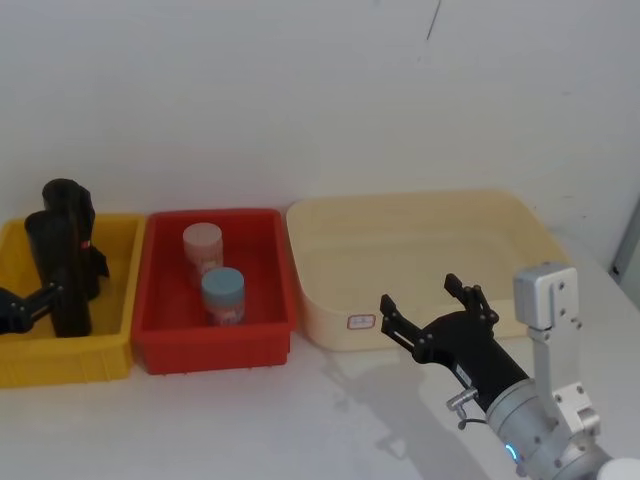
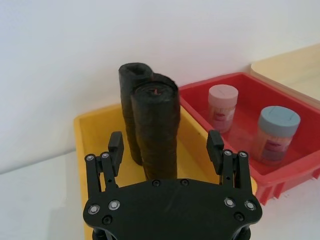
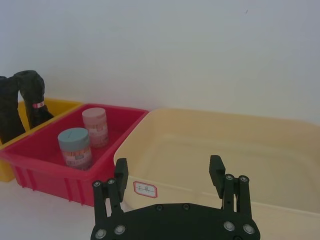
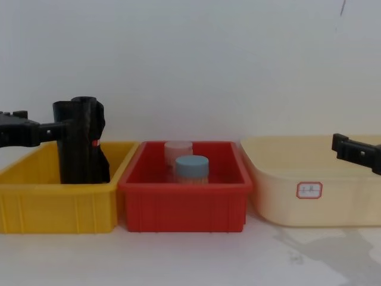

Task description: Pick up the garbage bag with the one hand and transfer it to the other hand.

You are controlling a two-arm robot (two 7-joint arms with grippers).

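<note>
The garbage bag needs to pass to my right gripper, so my left gripper needs to pick it up by its upper part and leave the garbage bag's lower part free.
Two black garbage bag rolls stand upright in the yellow bin at the far left. The nearer garbage bag rises between the fingers of my left gripper, which is open, its fingers flanking the roll without touching it. From the chest view the left gripper reaches in level from the left, at the upper part of the roll. My right gripper, on the arm with the blue ring, hangs open with nothing in it over the front edge of the beige bin.
A red bin sits between the yellow and beige bins, holding a pink-lidded jar and a blue-lidded jar. A white wall stands close behind all three bins. Bare white table lies in front.
</note>
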